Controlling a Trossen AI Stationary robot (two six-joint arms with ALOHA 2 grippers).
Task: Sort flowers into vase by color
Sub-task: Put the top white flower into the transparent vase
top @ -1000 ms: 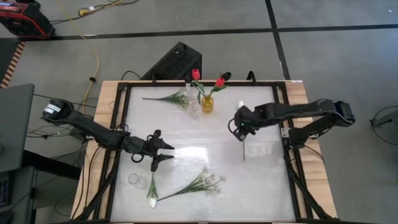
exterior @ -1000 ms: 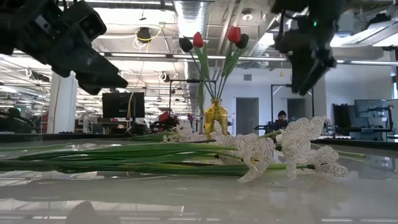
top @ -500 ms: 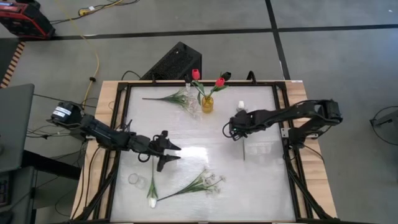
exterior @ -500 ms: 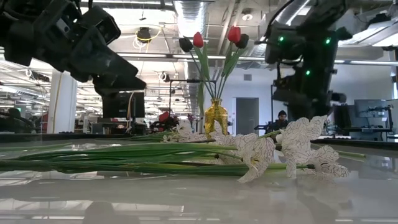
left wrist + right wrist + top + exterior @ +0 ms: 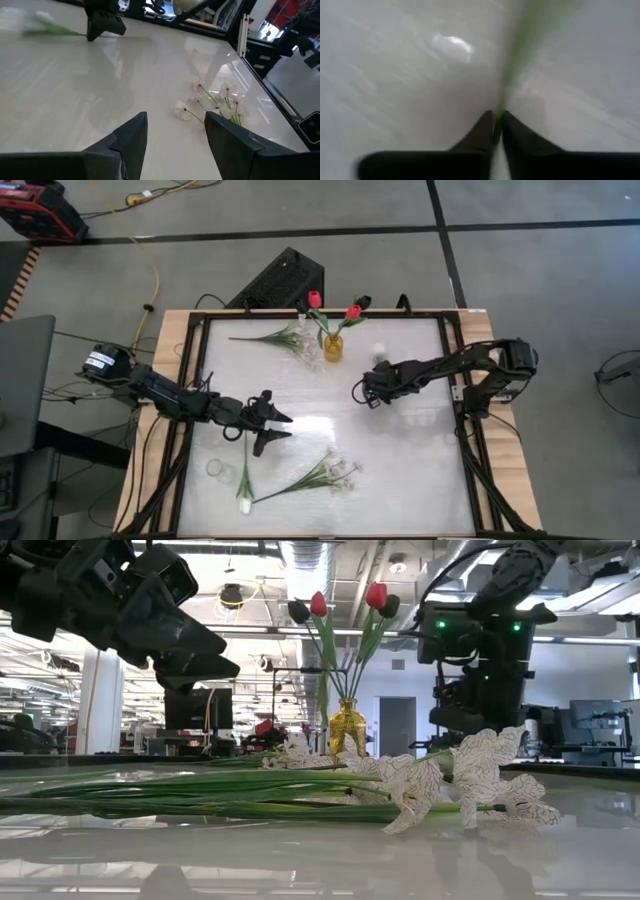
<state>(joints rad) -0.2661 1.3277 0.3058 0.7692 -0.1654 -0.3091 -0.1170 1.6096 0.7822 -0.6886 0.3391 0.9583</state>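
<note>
The robot has the white flowers to sort by color, so its left gripper next needs to grab the white tulip by its green stem (image 5: pixel 505 97) below the leaves.
A white tulip (image 5: pixel 379 352) is in my right gripper (image 5: pixel 362 394), which is shut on its green stem over the table's middle right. Two red tulips (image 5: pixel 315 299) stand in a yellow vase (image 5: pixel 333 347) at the far middle. A spray of tiny white blossoms (image 5: pixel 270 337) lies beside the yellow vase (image 5: pixel 308 352). Another spray (image 5: pixel 322 474) and another white tulip (image 5: pixel 245 502) lie flat on the near part of the table. My left gripper (image 5: pixel 281 427) hovers open just beyond that near spray (image 5: pixel 220 97), touching nothing. My right gripper pinches the white tulip's green stem (image 5: pixel 505 97) between its two fingers (image 5: pixel 482 132). The bud end (image 5: pixel 42 20) reaches from the fingers toward the table's far edge. The view is blurred, so whether the flower is clear of the table I cannot tell.
A small clear glass (image 5: pixel 215 468) stands near the table's near left corner. The dark table frame (image 5: pixel 462 430) runs along both sides. Bare white tabletop (image 5: pixel 400 480) lies at the near right. Beyond the table is an open office room.
My right gripper has moved toward the table's left edge and shut on the white tulip's stem. The stem's near end has left its place on the table and the bud has shifted left. My left gripper has edged toward the table's right and stays open.
</note>
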